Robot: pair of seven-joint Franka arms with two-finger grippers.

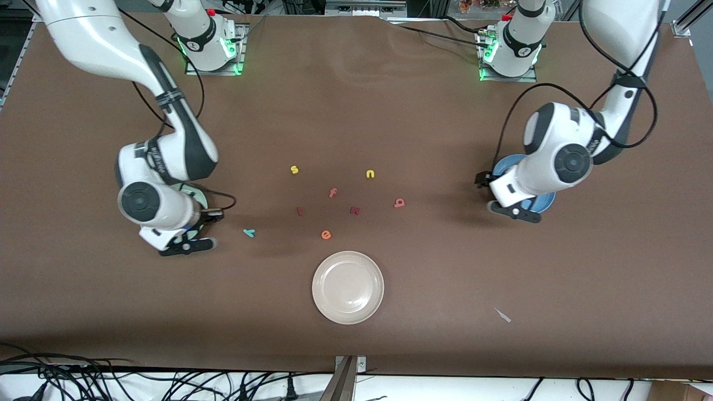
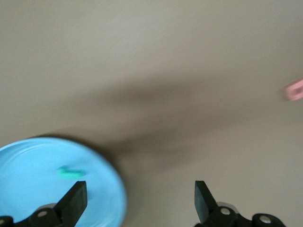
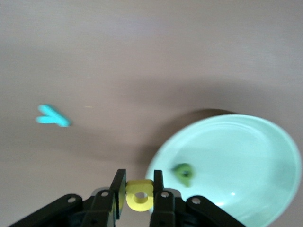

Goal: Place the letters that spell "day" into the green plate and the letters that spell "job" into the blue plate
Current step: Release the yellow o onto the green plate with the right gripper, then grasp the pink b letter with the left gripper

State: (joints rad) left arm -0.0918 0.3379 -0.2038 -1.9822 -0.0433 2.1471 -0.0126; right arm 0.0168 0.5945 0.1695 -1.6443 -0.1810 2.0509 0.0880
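Observation:
My left gripper picks up the salmon-pink "b" by its round loop (image 1: 400, 203) (image 2: 297, 91) next, to add it to "job" in the blue plate.
My right gripper (image 3: 139, 182) is shut on the yellow "a" (image 3: 139, 196), hanging over the rim of the green plate (image 3: 246, 156). The olive-green "d" (image 3: 183, 174) lies in that plate. The teal "y" (image 1: 249, 233) lies on the table beside the green plate (image 1: 196, 192), toward the table's middle. My left gripper (image 2: 139, 189) is open and holds nothing, over the edge of the blue plate (image 2: 28, 189). The teal "j" (image 2: 71, 173) lies in that plate. The salmon-pink "b" (image 1: 399, 203) rests on the table between the two arms.
Loose letters lie mid-table: yellow "s" (image 1: 294, 170), yellow "n" (image 1: 370, 174), pink "f" (image 1: 332, 193), orange "e" (image 1: 326, 235) and two dark red ones (image 1: 355, 210). A cream-white plate (image 1: 348, 287) sits nearer the front camera. A small scrap (image 1: 503, 315) lies toward the left arm's end.

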